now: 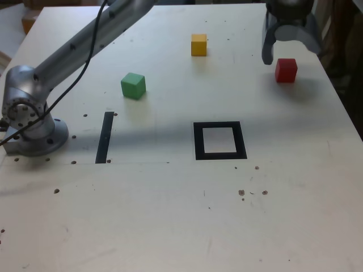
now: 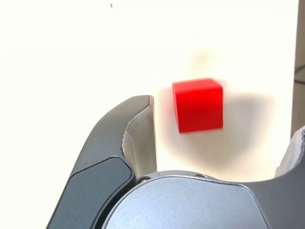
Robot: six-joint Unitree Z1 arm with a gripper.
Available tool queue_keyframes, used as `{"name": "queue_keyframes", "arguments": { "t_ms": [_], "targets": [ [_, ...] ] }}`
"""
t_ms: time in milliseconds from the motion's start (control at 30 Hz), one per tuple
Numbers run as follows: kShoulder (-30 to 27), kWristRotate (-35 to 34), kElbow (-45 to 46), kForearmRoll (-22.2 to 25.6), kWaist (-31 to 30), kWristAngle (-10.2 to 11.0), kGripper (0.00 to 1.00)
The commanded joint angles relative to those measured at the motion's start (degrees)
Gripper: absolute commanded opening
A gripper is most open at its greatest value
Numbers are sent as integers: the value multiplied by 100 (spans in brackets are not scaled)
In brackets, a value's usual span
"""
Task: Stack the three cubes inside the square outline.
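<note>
My gripper needs to move down first and then close on the red cube, because its fingers are still above the red cube's top (image 1: 286,63).
A red cube (image 1: 286,70) rests on the table at the far right of the exterior view, and shows again as the red cube (image 2: 198,105) in the wrist view. My gripper (image 1: 291,51) hangs open just above and behind it, one finger (image 1: 268,48) to the exterior view's left of the cube; nothing is held. In the wrist view the gripper (image 2: 224,119) straddles the cube with room on both sides. A yellow cube (image 1: 198,45) lies at the back middle, a green cube (image 1: 133,85) further left. The square outline (image 1: 219,140), black with a pale centre, lies empty near the table's middle.
A narrow black strip (image 1: 105,136) lies to the exterior view's left of the outline. The arm's grey base (image 1: 28,119) stands at the left edge, its link reaching across the back. The table's right edge (image 1: 340,96) runs close to the red cube.
</note>
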Motion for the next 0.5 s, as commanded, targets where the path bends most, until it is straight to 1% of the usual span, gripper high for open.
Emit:
{"name": "queue_keyframes", "arguments": {
  "t_ms": [0, 200, 333, 467],
  "targets": [
    [72, -8, 11, 24, 31, 42, 97],
    [211, -8, 69, -100, 29, -10, 96],
    [284, -20, 114, -224, 25, -34, 93],
    [292, -64, 142, -247, 25, -32, 89]
  ]
}}
